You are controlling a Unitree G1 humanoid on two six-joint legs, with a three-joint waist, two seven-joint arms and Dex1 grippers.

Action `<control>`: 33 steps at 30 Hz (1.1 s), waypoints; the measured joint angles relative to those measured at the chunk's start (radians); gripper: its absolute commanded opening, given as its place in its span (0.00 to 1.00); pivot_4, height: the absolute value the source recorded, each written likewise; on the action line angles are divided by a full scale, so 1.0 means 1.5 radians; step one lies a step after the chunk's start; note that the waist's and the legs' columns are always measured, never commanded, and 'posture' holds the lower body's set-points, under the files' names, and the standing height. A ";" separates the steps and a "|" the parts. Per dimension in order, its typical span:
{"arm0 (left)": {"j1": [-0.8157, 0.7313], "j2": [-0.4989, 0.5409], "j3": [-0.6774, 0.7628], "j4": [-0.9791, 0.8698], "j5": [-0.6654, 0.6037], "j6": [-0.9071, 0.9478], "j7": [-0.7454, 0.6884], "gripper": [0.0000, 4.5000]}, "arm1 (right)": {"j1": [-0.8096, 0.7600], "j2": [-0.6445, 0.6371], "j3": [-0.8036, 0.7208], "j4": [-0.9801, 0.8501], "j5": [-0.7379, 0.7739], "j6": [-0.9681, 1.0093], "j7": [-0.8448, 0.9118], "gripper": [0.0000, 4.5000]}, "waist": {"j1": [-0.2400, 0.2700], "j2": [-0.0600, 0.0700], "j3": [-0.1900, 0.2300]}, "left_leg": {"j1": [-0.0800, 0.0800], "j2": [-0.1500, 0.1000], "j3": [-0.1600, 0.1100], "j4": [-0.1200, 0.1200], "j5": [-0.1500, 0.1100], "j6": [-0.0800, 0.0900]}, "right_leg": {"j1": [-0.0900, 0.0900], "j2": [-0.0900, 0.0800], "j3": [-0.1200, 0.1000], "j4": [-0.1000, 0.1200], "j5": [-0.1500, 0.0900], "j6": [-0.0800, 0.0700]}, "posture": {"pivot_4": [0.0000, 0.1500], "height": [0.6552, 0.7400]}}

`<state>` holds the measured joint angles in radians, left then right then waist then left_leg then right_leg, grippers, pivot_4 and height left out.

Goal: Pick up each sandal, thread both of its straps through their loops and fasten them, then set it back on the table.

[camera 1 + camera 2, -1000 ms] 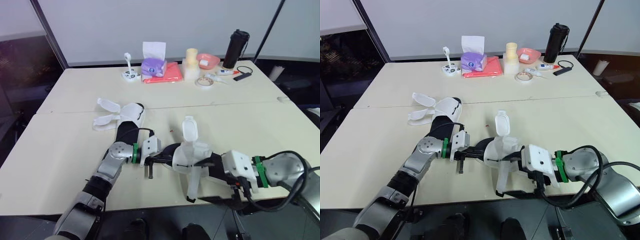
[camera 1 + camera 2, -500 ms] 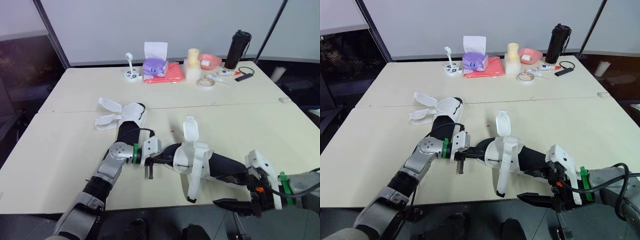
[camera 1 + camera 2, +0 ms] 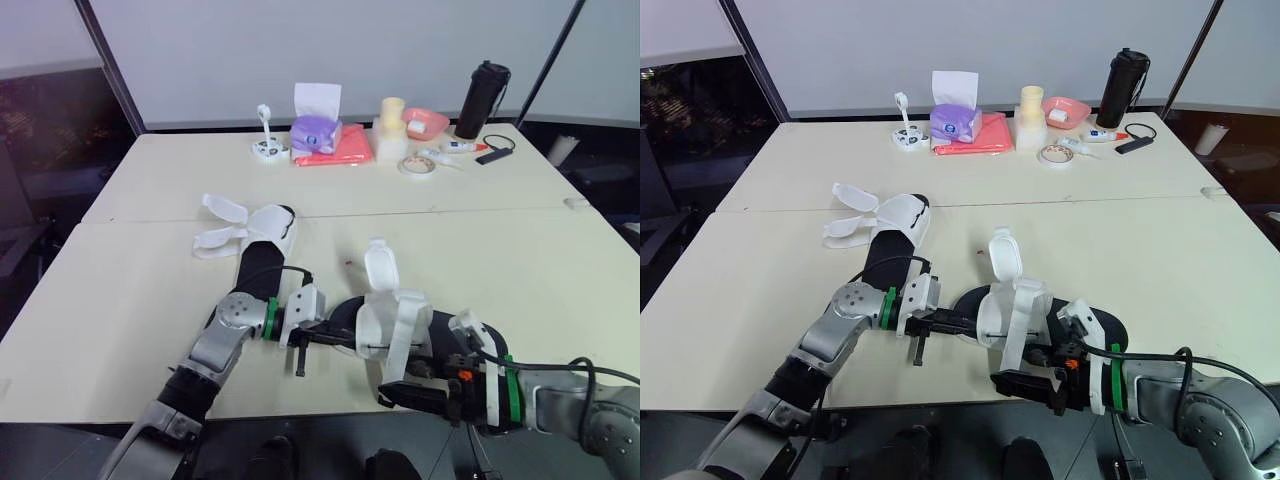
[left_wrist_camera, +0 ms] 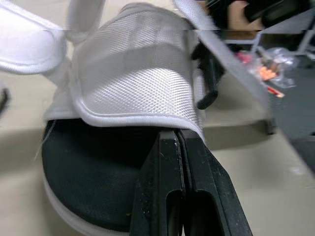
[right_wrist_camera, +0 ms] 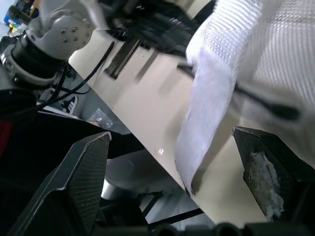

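The white strap has its loose end (image 3: 394,368) hanging slack, while the rest of the strap lies against the sandal's woven upper (image 3: 410,305). My right gripper needs to grab the strap by that loose end next.
The near sandal (image 3: 400,322), black-soled with white straps, lies by the table's front edge. One strap (image 3: 380,268) stands upright; another strap (image 3: 400,340) hangs over the front side. My left gripper (image 3: 328,336) is shut on the sandal's toe end, its fingers (image 4: 170,177) pressed together under the white woven upper (image 4: 133,78). Just off the table edge, my right gripper (image 3: 412,382) is open, with the hanging strap (image 5: 204,113) between its spread fingers (image 5: 83,177). A second sandal (image 3: 262,240) lies farther back on the left, straps (image 3: 222,222) undone.
At the far side stand a tissue box (image 3: 316,128), a pink cloth (image 3: 340,148), a yellow stack (image 3: 391,125), a pink bowl (image 3: 427,122), a tape roll (image 3: 416,167) and a black bottle (image 3: 480,98). A seam (image 3: 450,212) crosses the table.
My right gripper drew back to the right, then came left, lower, to the hanging strap. The left gripper kept its hold. The camera shifted slightly.
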<state>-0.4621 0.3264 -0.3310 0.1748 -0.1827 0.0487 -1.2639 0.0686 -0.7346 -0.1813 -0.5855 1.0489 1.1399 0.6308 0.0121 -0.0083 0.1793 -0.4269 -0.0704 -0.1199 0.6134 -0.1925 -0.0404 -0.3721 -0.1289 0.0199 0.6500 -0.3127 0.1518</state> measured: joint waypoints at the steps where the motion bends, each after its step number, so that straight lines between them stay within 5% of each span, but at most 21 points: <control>1: 0.001 0.001 0.000 -0.004 -0.001 0.005 0.000 0.00 | -0.003 0.000 0.009 0.001 0.000 0.002 -0.003 0.95 | 0.000 0.000 0.000 | 0.000 0.000 0.000 0.000 0.000 0.000 | 0.000 0.000 0.000 0.000 0.000 0.000 | 1.00 1.00; 9: -0.015 0.000 0.001 0.033 0.009 -0.036 0.028 0.00 | 0.007 0.000 0.027 0.002 -0.002 0.003 -0.003 0.90 | 0.000 0.000 0.000 | 0.000 0.000 0.000 0.000 0.000 0.000 | 0.000 0.000 0.000 0.000 0.000 0.000 | 1.00 1.00; 12: -0.025 -0.011 0.002 0.062 0.015 -0.063 0.047 0.00 | 0.010 0.001 0.031 0.006 -0.003 0.003 -0.004 0.66 | 0.000 0.000 0.000 | 0.000 0.000 0.000 0.000 0.000 0.000 | 0.000 0.000 0.000 0.000 0.000 0.000 | 1.00 1.00; 18: -0.032 -0.014 0.000 0.092 0.021 -0.096 0.052 0.00 | 0.011 0.007 0.034 0.014 -0.003 -0.003 -0.005 0.01 | -0.001 0.000 0.000 | 0.000 0.000 0.000 0.000 0.000 0.000 | 0.000 0.000 0.000 0.000 0.000 0.000 | 1.00 1.00; 25: -0.029 -0.013 -0.006 0.098 0.029 -0.106 0.044 0.00 | -0.027 -0.034 -0.021 -0.004 0.044 -0.008 0.002 0.01 | -0.001 0.000 0.000 | 0.000 0.000 0.000 0.000 0.000 0.000 | 0.000 0.000 0.000 0.000 0.000 0.000 | 1.00 1.00; 33: -0.032 -0.019 -0.008 0.112 0.034 -0.122 0.044 0.00 | -0.233 -0.187 -0.031 0.072 0.094 0.029 0.089 0.01 | -0.001 0.000 0.000 | 0.000 0.000 0.001 0.000 0.000 0.000 | 0.000 0.000 0.000 -0.001 0.000 0.000 | 1.00 1.00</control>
<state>-0.5099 0.2981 -0.3430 0.3429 -0.1313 -0.1338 -1.1980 -0.2814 -1.0154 -0.2274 -0.4779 1.1895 1.1829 0.7647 0.0113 -0.0082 0.1794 -0.4268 -0.0704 -0.1190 0.6135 -0.1926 -0.0401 -0.3718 -0.1289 0.0194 0.6492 -0.3127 0.1519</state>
